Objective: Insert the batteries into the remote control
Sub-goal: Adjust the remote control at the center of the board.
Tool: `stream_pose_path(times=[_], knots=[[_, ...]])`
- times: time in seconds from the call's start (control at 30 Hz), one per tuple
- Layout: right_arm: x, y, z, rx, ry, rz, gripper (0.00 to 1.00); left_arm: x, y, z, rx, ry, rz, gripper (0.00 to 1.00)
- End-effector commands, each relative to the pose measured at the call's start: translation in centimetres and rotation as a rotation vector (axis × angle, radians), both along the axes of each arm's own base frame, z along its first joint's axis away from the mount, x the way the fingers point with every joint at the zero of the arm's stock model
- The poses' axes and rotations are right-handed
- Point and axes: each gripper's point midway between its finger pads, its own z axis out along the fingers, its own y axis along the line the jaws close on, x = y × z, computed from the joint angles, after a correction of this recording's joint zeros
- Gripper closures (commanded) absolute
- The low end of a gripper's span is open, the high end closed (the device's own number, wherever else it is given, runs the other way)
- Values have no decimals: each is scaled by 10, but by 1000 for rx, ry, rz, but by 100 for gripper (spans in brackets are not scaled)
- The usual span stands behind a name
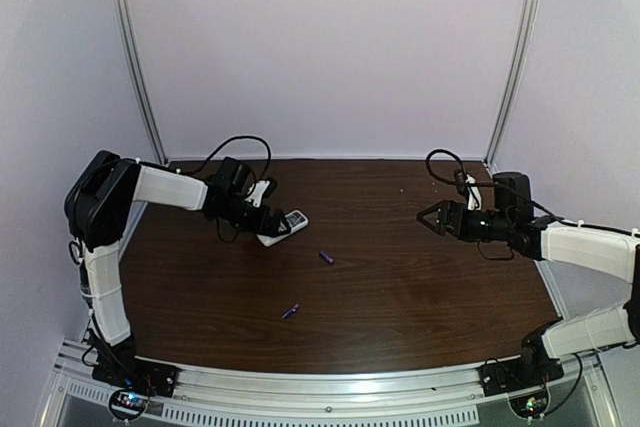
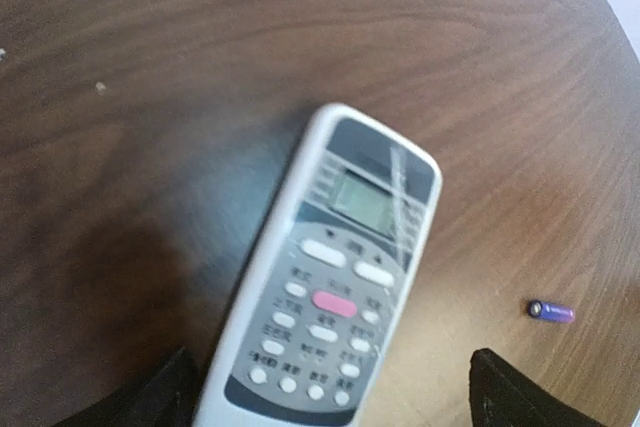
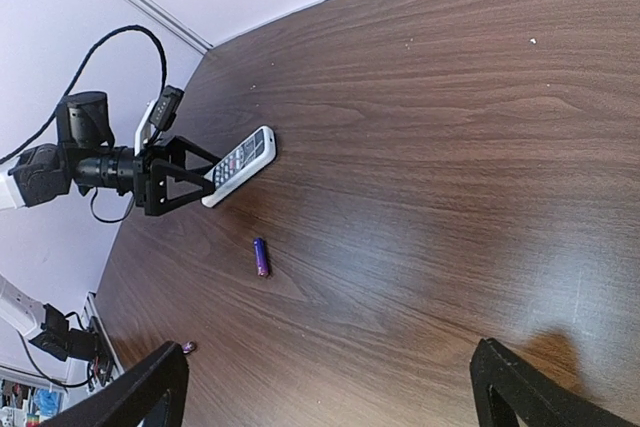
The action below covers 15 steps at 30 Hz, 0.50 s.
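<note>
The sides of the remote [image 3: 240, 164] are below my fingers, so my left gripper needs to come down first and only then close on the remote.
The white remote control [image 1: 287, 225] lies face up on the brown table, buttons and grey display showing in the left wrist view [image 2: 335, 277]. My left gripper [image 1: 268, 224] is open, its dark fingers [image 2: 165, 397] straddling the remote's button end without closing on it. One purple-blue battery [image 1: 326, 257] lies just right of the remote, also seen in the left wrist view [image 2: 551, 312]. The other battery [image 1: 290, 311] lies nearer the front. My right gripper [image 1: 430, 215] is open and empty, far to the right. In the right wrist view the remote [image 3: 240, 164] and both batteries [image 3: 261, 257] [image 3: 189, 348] show.
Black cables [image 1: 240, 147] loop off both wrists near the back wall. The table's metal front rail [image 1: 320, 402] runs along the near edge. White enclosure walls with metal posts [image 1: 135, 57] close in the back and sides.
</note>
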Motion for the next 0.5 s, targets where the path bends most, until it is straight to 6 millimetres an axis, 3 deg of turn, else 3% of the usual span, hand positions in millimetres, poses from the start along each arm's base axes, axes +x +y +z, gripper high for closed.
stream_pose_path(times=[0.0,0.13,0.47], knots=[[1,0,9,10,-31,5,0,-33,-5,7,53,3,-37,4],[2,1,10,13,-33,8,0,-38,4,3,160,-30,-15,5],[4,1,10,18,-31,-4,0,-39,2,-22,420,-84,44,4]])
